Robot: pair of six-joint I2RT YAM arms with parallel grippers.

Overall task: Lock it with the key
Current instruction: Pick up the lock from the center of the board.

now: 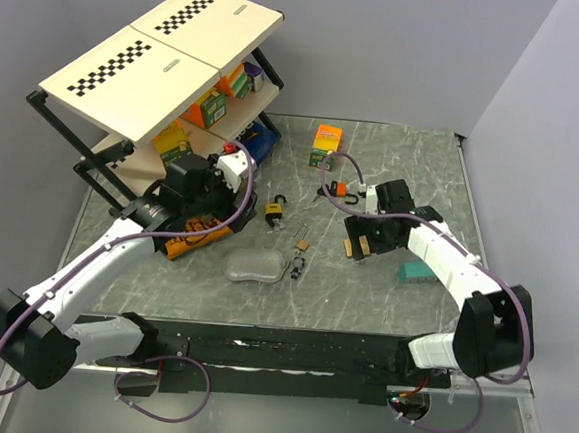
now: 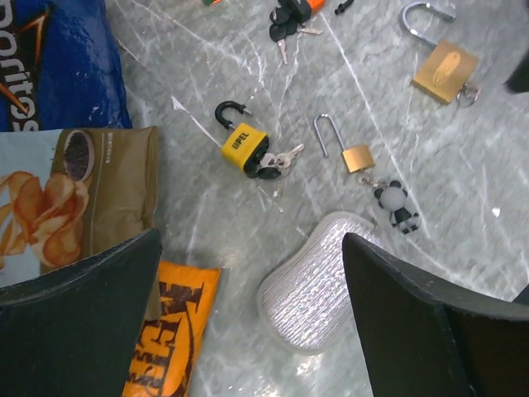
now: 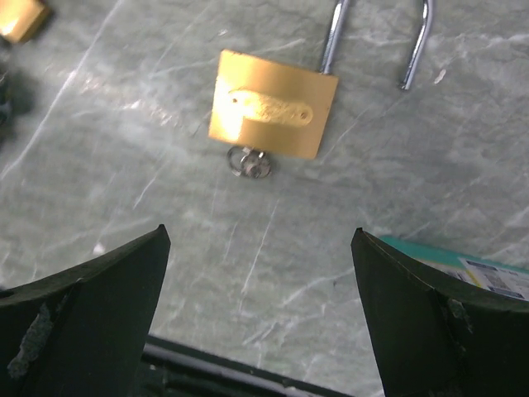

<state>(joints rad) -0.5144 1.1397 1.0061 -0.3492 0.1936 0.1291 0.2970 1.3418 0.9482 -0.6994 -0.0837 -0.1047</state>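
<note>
I should next grab the large brass padlock by the sides of its body with my right gripper, so the padlock's open shackle stays free for handing it over to my left gripper.
A large brass padlock (image 3: 273, 116) lies flat on the marble table, its shackle open and a small key (image 3: 250, 161) in its bottom keyhole. My right gripper (image 3: 258, 234) is open and empty, hovering just short of it; from above the gripper (image 1: 360, 244) is right of centre. The padlock also shows in the left wrist view (image 2: 446, 70). My left gripper (image 2: 252, 240) is open and empty above a silver pouch (image 2: 318, 281). A yellow padlock (image 2: 245, 147) with keys and a small brass padlock (image 2: 357, 157) lie ahead of it.
An orange padlock (image 1: 340, 189) with keys lies behind the right gripper. A teal box (image 1: 417, 274) is to its right. An orange-green box (image 1: 325, 144) stands at the back. A shelf rack (image 1: 124, 153) with snack packs fills the back left, and snack bags (image 2: 74, 198) lie under the left gripper.
</note>
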